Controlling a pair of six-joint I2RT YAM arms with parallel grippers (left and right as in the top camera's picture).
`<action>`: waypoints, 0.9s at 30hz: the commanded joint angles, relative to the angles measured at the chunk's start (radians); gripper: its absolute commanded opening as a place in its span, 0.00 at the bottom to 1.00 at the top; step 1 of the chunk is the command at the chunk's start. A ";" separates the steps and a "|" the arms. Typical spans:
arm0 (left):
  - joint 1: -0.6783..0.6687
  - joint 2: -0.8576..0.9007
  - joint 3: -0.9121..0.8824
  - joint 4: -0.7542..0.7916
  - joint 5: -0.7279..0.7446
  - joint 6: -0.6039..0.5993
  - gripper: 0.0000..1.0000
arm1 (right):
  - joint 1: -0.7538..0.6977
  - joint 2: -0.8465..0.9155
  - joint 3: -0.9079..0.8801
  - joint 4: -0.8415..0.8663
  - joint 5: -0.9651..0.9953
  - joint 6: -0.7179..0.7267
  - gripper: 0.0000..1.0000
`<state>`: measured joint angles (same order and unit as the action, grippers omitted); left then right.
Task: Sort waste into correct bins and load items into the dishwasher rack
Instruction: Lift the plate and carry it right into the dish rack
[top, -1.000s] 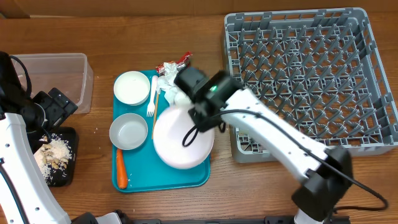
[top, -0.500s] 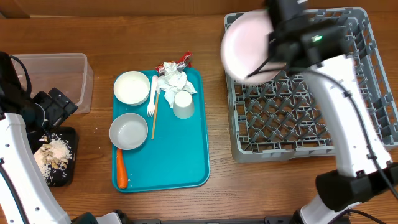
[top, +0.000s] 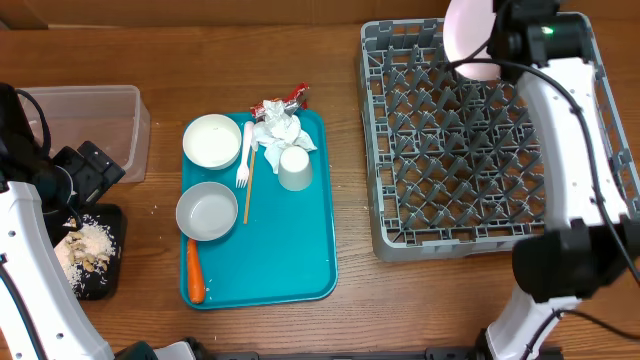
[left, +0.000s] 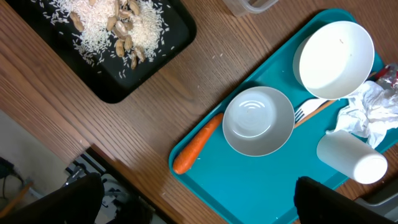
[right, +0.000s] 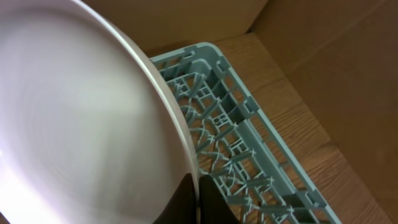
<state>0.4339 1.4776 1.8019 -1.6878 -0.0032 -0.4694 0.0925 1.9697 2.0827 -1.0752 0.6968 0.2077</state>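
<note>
The plate crosses the rack's back rim, so the robot's right gripper should first lower it about 7 cm until the plate's lower edge sits among the rack's wires, and only then let go.
My right gripper is shut on the rim of the large white plate, which it holds on edge above the back of the grey dishwasher rack; seen from overhead, the plate hangs there too. My left gripper stands open and holds nothing, above the table's left side near the black tray of rice scraps. Two white bowls, a cup, a fork, the napkin, the foil wrapper and a carrot lie on the teal tray.
The clear tub stands at the back left, behind the black tray. A thin wooden stick lies beside the fork. Cardboard walls rise behind and to the right of the rack.
The right arm has carried the plate from the teal tray up over the rack and on to its back edge, tipping it onto its edge. The left arm has not moved.
</note>
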 joint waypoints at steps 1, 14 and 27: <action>0.004 0.006 -0.004 -0.002 0.003 -0.010 1.00 | 0.002 0.077 -0.001 0.024 0.153 0.002 0.04; 0.004 0.006 -0.004 -0.002 0.003 -0.010 1.00 | 0.002 0.140 -0.001 0.039 0.168 0.002 0.04; 0.004 0.006 -0.004 -0.002 0.003 -0.010 1.00 | 0.076 0.133 0.006 -0.034 0.001 0.002 0.56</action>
<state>0.4339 1.4776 1.8019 -1.6875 -0.0040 -0.4694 0.1349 2.1242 2.0735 -1.1011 0.7933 0.2054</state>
